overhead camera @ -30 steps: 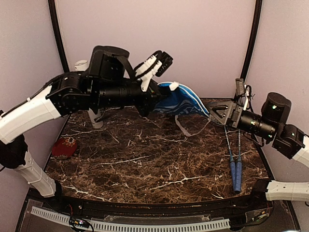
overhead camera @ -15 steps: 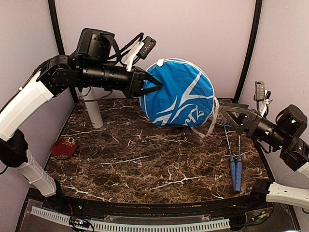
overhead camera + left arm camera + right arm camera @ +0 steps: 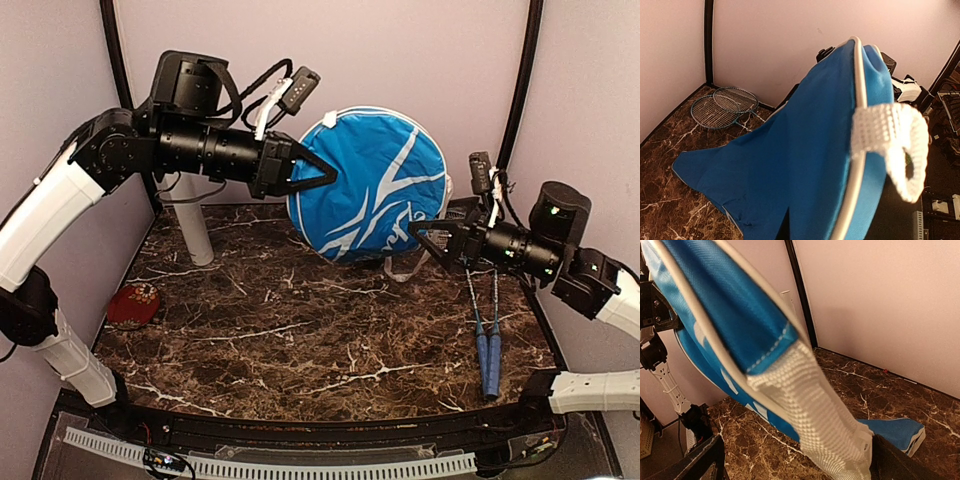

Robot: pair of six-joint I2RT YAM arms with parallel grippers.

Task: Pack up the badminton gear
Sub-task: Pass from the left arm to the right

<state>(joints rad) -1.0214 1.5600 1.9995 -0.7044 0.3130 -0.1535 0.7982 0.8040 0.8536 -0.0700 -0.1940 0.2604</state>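
Observation:
My right gripper needs to move about 4 cm to the left and about 3 cm up, toward the cover's blue edge, before it closes on the cover, because mainly the white webbing strap [image 3: 810, 405] hangs between my fingers.
The big blue racket cover [image 3: 375, 190] with white lettering hangs upright above the back of the table. My left gripper [image 3: 328, 178] is shut on its left edge; in the left wrist view the cover's cloth [image 3: 790, 160] hides the jaws. My right gripper [image 3: 424, 238] stands open at the cover's lower right, and the white webbing strap [image 3: 810, 405] hangs between its spread fingers. Two thin rackets lie on the right with their blue handles [image 3: 487, 355] toward me and their heads [image 3: 722, 105] in the back corner. A long white tube [image 3: 190, 225] stands at the back left.
A small red oval patterned object [image 3: 133, 301] lies near the table's left edge. Pale walls and black corner posts [image 3: 520, 90] close in the back and sides. The dark marble tabletop [image 3: 300, 340] stretches between the arms.
The left arm has turned the cover from a tilted, nearly edge-on position to hang upright and flat. The right gripper has swung left to the cover's strap with its jaws spread wide.

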